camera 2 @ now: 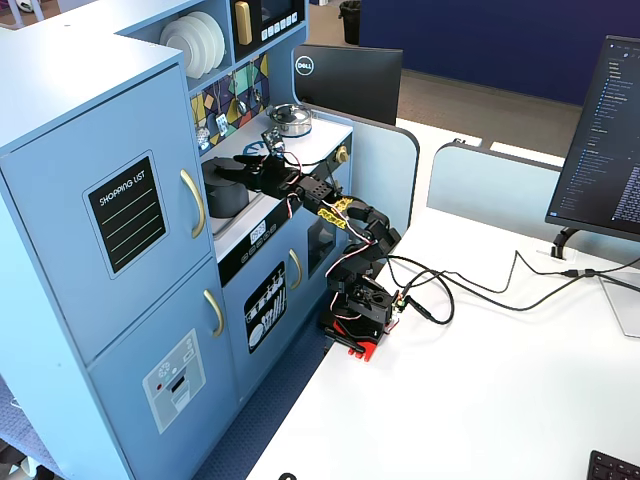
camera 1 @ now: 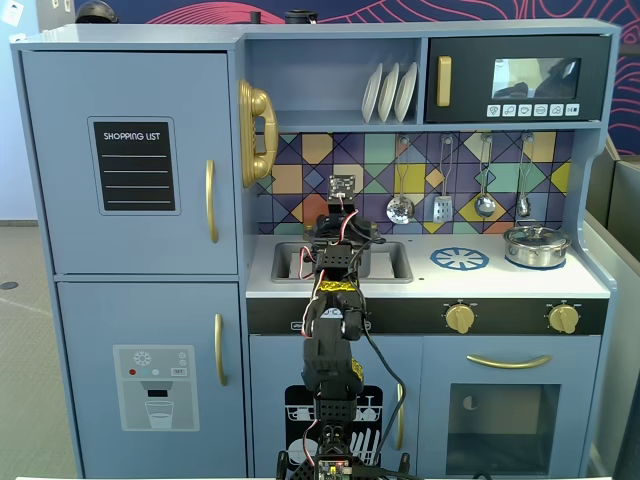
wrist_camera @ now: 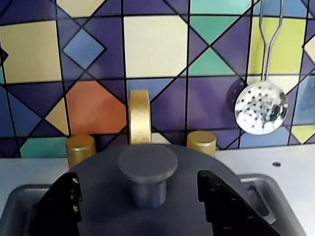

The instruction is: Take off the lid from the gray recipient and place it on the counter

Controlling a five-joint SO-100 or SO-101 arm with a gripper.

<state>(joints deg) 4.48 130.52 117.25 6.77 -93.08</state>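
I should uncover the gray recipient and set the lid on the counter, so I should next grab the lid by its round knob point(wrist_camera: 147, 164) with my gripper.
In the wrist view the dark gray lid point(wrist_camera: 197, 162) fills the lower middle, and its round knob point(wrist_camera: 147, 164) stands up between my two black fingers point(wrist_camera: 61, 206). My gripper point(wrist_camera: 139, 179) is open, with one finger on each side of the knob and clear gaps between. From the side in a fixed view, the lid point(camera 2: 222, 164) sits on the gray recipient point(camera 2: 222, 200), which stands in the sink, and my gripper point(camera 2: 243, 170) hovers over it. In the front fixed view my arm point(camera 1: 335, 290) hides the pot. The white counter point(camera 1: 500, 282) lies to the right.
A gold faucet point(wrist_camera: 140, 115) and two gold taps point(wrist_camera: 80, 147) stand just behind the lid, against the tiled wall. A steel skimmer point(wrist_camera: 261, 108) hangs at the right. On the counter sit a blue burner print point(camera 1: 460, 259) and a shiny silver pot point(camera 1: 536, 245). The gray sink rim point(wrist_camera: 258, 189) surrounds the pot.
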